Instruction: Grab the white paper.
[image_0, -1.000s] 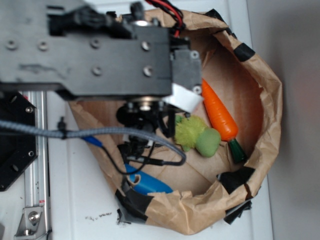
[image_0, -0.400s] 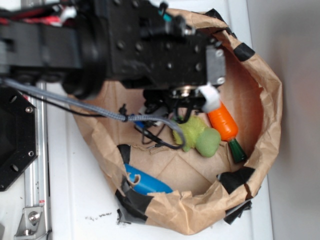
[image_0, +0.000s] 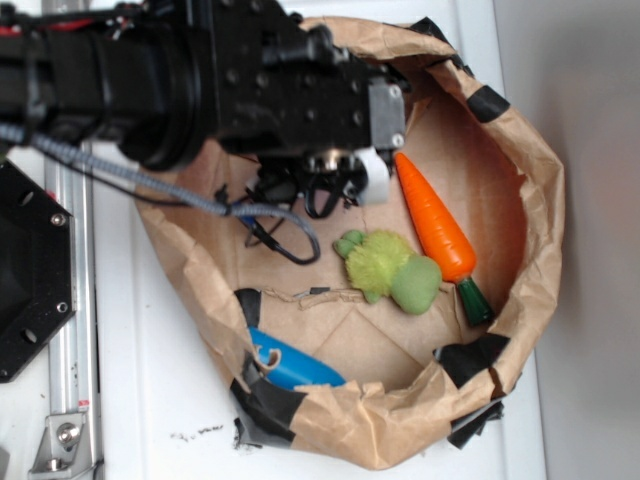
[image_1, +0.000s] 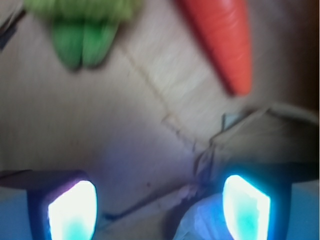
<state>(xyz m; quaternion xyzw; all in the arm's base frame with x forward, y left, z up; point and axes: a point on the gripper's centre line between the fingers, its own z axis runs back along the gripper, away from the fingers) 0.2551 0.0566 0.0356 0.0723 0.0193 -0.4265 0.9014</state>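
Observation:
The white paper wad is inside the brown paper bag, and the robot's gripper should next pinch it across its wrinkled body (image_1: 204, 223) to get hold of it.
In the wrist view my gripper (image_1: 160, 202) is open, its two glowing pads (image_1: 72, 210) set wide apart. The white paper (image_1: 202, 222), a pale wrinkled wad, lies at the bottom edge just inside the right pad, partly cut off. Neither pad touches it. In the exterior view the gripper (image_0: 345, 172) hangs inside the brown paper bag (image_0: 530, 200) and the arm hides the white paper. The white patch at the fingertip is the gripper's own band.
An orange carrot (image_0: 435, 225) lies right of the gripper, also seen as the carrot (image_1: 220, 40) in the wrist view. A green plush toy (image_0: 390, 268) sits mid-bag. A blue object (image_0: 295, 368) lies against the taped front-left wall. The bag's walls ring everything.
The arm has swung toward the top left of the exterior view, off the green toy and the carrot's tip. The carrot now shows whole.

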